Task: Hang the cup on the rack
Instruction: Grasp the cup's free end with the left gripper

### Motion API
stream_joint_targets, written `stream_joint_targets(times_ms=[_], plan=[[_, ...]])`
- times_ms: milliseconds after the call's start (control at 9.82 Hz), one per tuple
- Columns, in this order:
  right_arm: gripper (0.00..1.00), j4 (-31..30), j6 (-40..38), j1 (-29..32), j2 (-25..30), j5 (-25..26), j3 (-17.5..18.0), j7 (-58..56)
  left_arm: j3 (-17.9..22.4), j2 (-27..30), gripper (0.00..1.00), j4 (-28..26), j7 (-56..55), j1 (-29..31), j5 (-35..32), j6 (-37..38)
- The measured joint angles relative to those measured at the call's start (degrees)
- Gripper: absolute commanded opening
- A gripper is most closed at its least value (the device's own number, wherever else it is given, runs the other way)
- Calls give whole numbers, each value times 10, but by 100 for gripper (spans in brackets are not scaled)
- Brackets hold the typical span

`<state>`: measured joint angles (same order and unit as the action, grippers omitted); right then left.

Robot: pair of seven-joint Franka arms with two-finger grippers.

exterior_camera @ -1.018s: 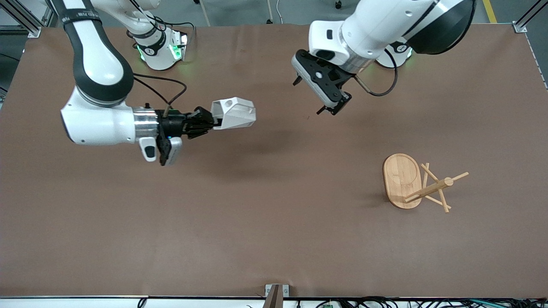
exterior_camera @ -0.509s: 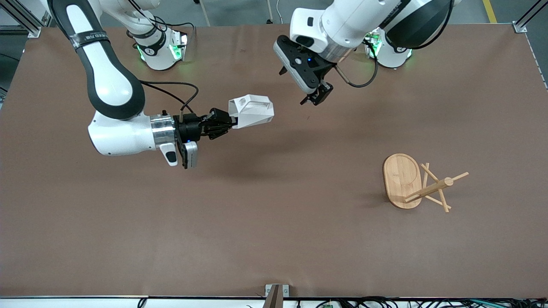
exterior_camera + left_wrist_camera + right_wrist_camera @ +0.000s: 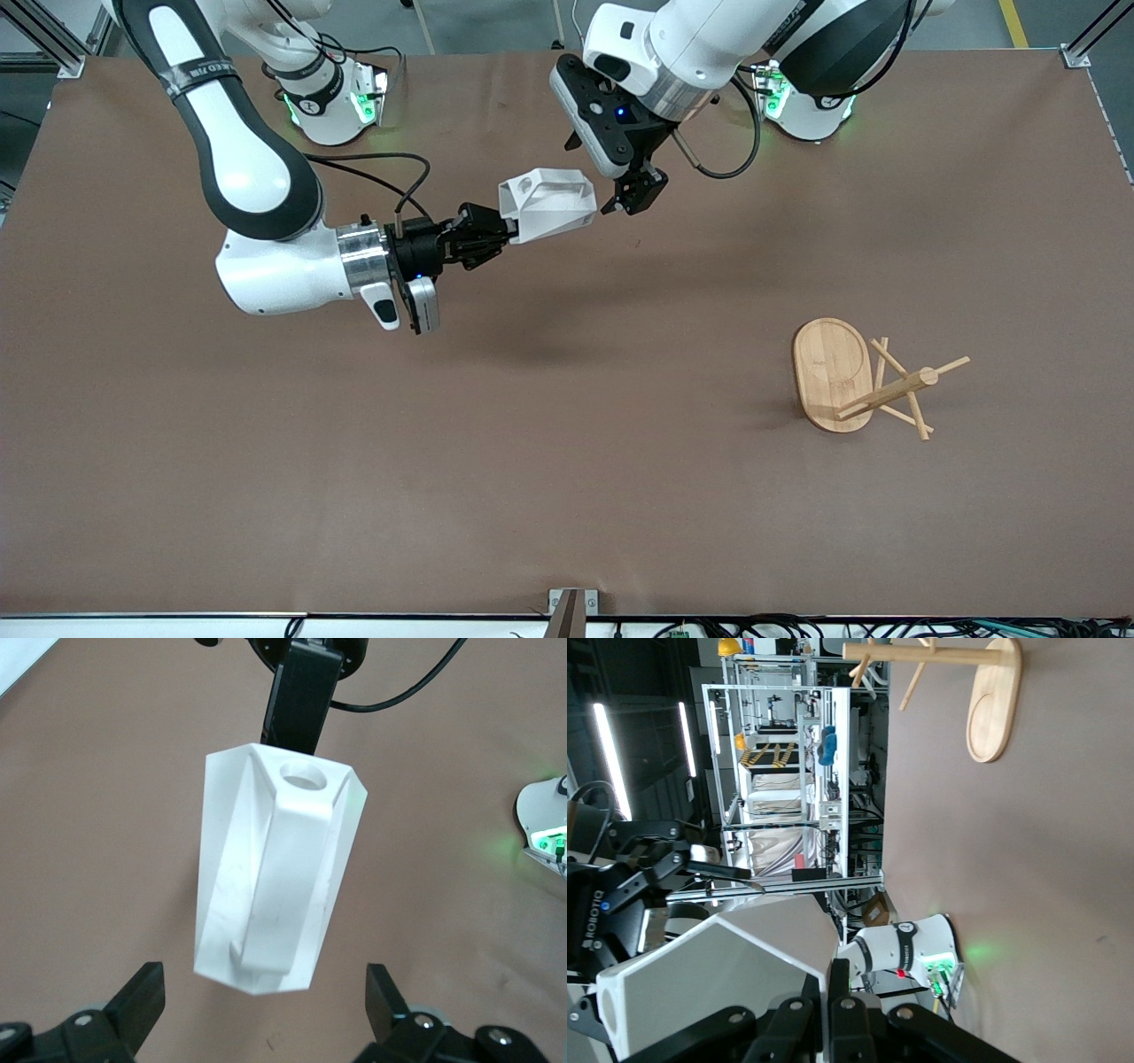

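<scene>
My left gripper next needs to grab the white faceted cup by its narrow end [image 3: 580, 202], so the cup can be hung on the bamboo rack [image 3: 886, 394].
The white faceted cup [image 3: 547, 206] is held in the air on its side over the table's middle. My right gripper [image 3: 498, 234] is shut on its wide rim end. My left gripper [image 3: 634, 192] is open at the cup's narrow end. In the left wrist view its fingers [image 3: 144, 992] stand apart on either side of the cup's [image 3: 279, 873] tip, not touching it. The right wrist view shows the cup [image 3: 709, 983] at the shut right gripper [image 3: 833, 985]. The bamboo rack [image 3: 886, 394] stands on its oval base [image 3: 828, 363] toward the left arm's end of the table, nearer to the front camera.
The rack also shows far off in the right wrist view [image 3: 957, 654]. The arm bases [image 3: 330, 106] stand along the table's edge farthest from the front camera. Brown table [image 3: 567, 461] spreads around the rack.
My right arm has carried the cup toward the left arm's end of the table. My left gripper has moved toward the cup and now stands at its narrow end.
</scene>
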<state>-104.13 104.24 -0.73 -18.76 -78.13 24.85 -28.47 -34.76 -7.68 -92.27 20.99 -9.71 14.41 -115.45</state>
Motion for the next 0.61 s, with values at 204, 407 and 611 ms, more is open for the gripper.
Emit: stream_joint_targets(times_ms=[204, 407, 611], plan=[[1, 0, 0, -8, 0, -17, 5, 0, 0, 0, 98, -12, 26, 0, 0, -26], [1, 0, 1, -9, -1, -19, 11, 0, -3, 0, 84, -20, 31, -1, 0, -32], [1, 0, 5, -10, -3, -27, 14, 0, -4, 0, 27, -22, 33, -2, 0, -32]])
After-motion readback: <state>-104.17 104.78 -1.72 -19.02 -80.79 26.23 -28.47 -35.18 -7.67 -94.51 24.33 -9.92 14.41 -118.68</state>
